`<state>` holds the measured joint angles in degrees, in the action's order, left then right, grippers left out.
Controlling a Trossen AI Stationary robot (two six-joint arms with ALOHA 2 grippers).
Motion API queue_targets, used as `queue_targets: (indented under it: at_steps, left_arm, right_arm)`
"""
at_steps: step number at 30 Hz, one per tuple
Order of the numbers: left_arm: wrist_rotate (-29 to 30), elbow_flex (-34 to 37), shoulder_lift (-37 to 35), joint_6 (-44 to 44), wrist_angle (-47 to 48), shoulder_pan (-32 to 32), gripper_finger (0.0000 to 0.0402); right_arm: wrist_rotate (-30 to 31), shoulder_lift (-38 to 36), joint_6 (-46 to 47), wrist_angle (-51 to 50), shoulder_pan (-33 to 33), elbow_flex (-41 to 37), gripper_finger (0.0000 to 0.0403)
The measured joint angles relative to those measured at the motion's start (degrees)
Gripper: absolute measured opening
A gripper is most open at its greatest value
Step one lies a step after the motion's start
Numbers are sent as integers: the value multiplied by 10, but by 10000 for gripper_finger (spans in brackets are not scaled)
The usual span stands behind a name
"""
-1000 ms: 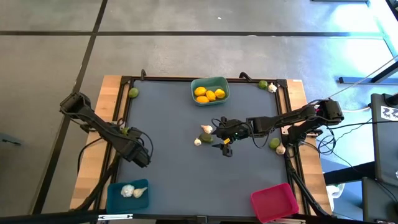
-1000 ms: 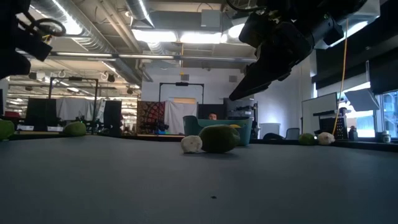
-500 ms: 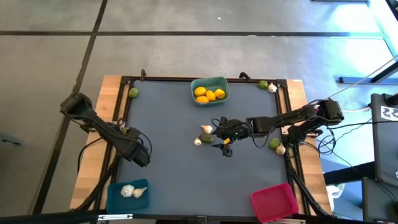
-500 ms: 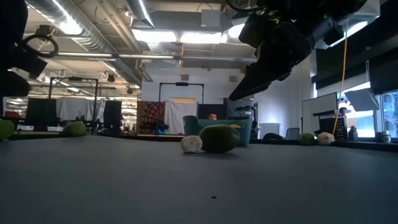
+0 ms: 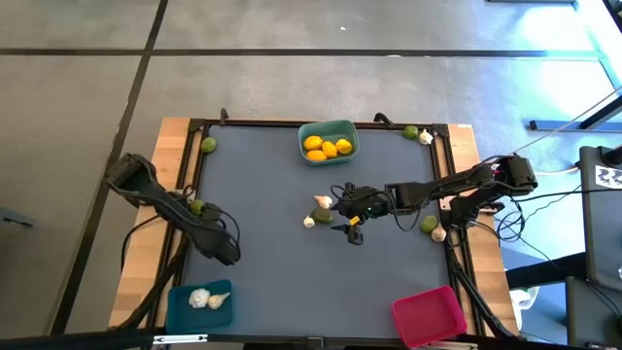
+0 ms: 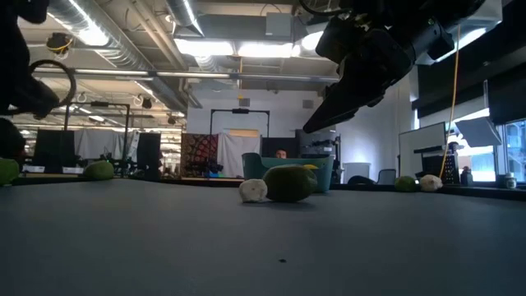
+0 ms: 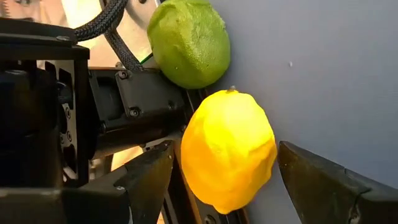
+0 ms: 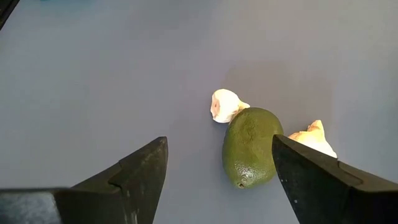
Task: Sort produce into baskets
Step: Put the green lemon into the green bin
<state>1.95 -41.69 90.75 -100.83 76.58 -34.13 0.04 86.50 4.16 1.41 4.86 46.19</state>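
Observation:
I should sort the lemon into the teal basket, so I need to grab the yellow lemon's plump middle [image 7: 227, 152] next with my left gripper.
My left gripper [image 7: 225, 155] is open at the table's left edge [image 5: 222, 248], one finger on each side of a yellow lemon [image 7: 229, 149] that lies on the mat beside the frame. A green lime [image 7: 189, 42] lies next to the lemon. The arm hides the lemon in the high view. My right gripper [image 5: 340, 212] is open and hovers above mid-table [image 8: 217, 180]. Below it lie an avocado [image 8: 249, 147] and two garlic bulbs [image 8: 225, 104] [image 8: 314, 138]. The teal basket [image 5: 342, 129] holds lemons, the blue basket [image 5: 177, 303] holds garlic, and the pink basket [image 5: 428, 313] stands at the near right.
More limes lie at the far left corner [image 5: 208, 144], the far right corner [image 5: 410, 131] and the right edge [image 5: 429, 224]. Garlic bulbs lie beside those two on the right [image 5: 426, 138] [image 5: 439, 233]. The black frame and a braided cable [image 7: 118, 37] run close by the lemon.
My left arm has come down at the table's left edge, and its elbow has drawn toward the near edge. My right gripper and the produce have kept still.

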Motion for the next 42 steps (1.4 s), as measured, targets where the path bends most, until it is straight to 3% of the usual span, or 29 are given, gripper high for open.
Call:
queue_targets:
  at_steps: [8,20,32,42]
  left_arm:
    - [-6,0,40,7,-1,-4,270]
    - [-4,-1,46,14,-2,-15,161]
    - [4,-39,0,37,4,-14,161]
    - [117,-110,-99,68,7,-13,167]
  right_arm:
    - [0,0,0,0,0,0,287]
    - [0,0,0,1,0,0,287]
    - [9,0,-1,-1,0,0,287]
    - [19,0,-1,-4,0,0,287]
